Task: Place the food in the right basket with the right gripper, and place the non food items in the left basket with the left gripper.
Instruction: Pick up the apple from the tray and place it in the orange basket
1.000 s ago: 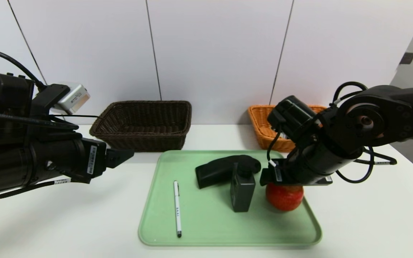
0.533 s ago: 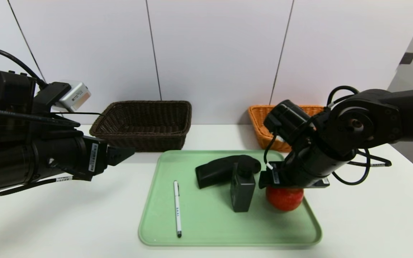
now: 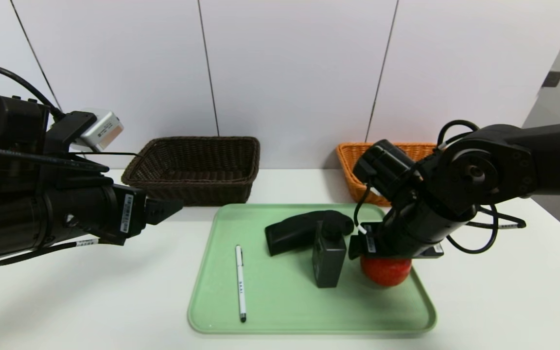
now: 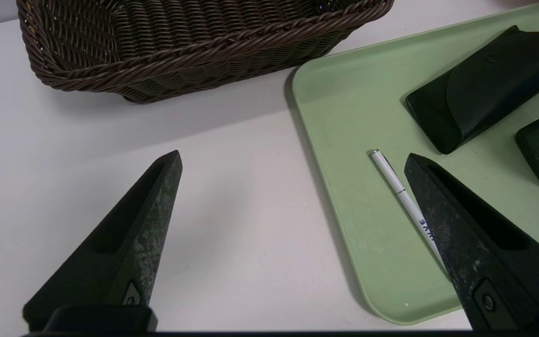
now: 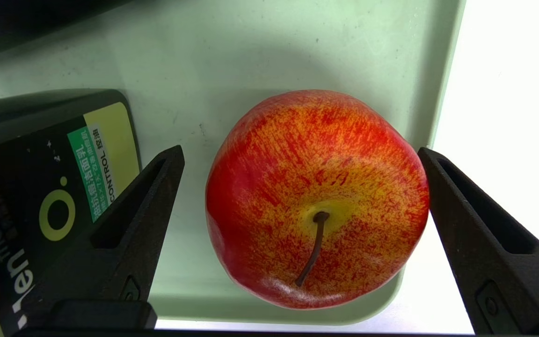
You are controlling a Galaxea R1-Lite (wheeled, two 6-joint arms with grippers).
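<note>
My right gripper should close. Closing now would catch the red apple between its fingers.
The red, yellow-streaked apple (image 3: 386,272) (image 5: 316,196) sits at the right end of the green tray (image 3: 280,301). My right gripper (image 5: 300,153) is open just above it, one finger on each side of the fruit. Also on the tray lie a white pen (image 3: 240,284) (image 4: 398,187), a black bottle (image 3: 329,260) (image 5: 40,201) and a black angled glasses case (image 3: 304,229) (image 4: 484,89). My left gripper (image 4: 293,158) (image 3: 170,208) hovers open over the table left of the tray, holding nothing. The dark brown basket (image 3: 197,167) (image 4: 180,42) stands back left. The orange-tan basket (image 3: 355,167) is back right, partly hidden by my right arm.
The bottle stands close beside the apple, next to one right finger (image 5: 148,210). The tray's right rim (image 5: 442,93) runs just past the apple. White wall panels rise behind the baskets. Bare white table (image 3: 90,301) surrounds the tray.
My right arm has come down and slightly left, bringing its open gripper lower around the apple. The left arm has barely moved.
</note>
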